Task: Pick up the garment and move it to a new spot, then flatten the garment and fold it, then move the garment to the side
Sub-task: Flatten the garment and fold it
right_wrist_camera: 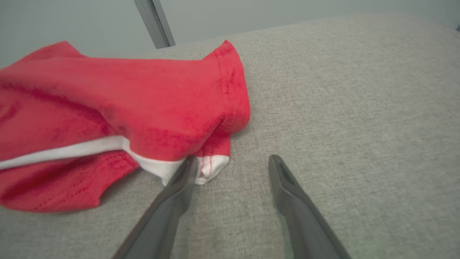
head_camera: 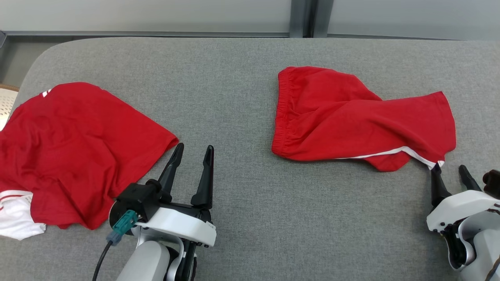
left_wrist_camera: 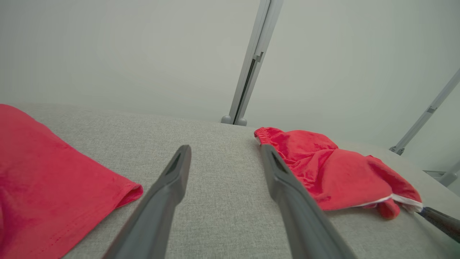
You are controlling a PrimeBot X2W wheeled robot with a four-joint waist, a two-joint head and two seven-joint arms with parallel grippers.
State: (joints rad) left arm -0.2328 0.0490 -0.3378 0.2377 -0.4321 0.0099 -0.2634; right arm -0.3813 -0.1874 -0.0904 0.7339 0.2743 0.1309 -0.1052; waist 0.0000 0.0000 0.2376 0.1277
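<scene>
The shorts (head_camera: pixel 358 122) are slack and crumpled on the tabletop. My left gripper should next pinch them by the elastic waistband corner (head_camera: pixel 281 148), where a gathered edge stands up.
A crumpled red garment (head_camera: pixel 351 117), shorts with an elastic waistband and a white side stripe, lies on the right half of the grey table (head_camera: pixel 242 187); it also shows in the left wrist view (left_wrist_camera: pixel 334 176) and the right wrist view (right_wrist_camera: pixel 125 108). My right gripper (head_camera: pixel 449 168) is open at the shorts' near right corner. In the right wrist view (right_wrist_camera: pixel 233 159) its left fingertip touches the white hem corner and the corner reaches a little way between the fingers. My left gripper (head_camera: pixel 195 147) is open over bare table (left_wrist_camera: pixel 225 148), left of the shorts.
A second red garment (head_camera: pixel 78 148), a shirt with white trim, lies spread at the table's left, its corner just left of my left gripper (left_wrist_camera: pixel 54 187). A grey wall with a metal post (left_wrist_camera: pixel 251 61) runs behind the table's far edge.
</scene>
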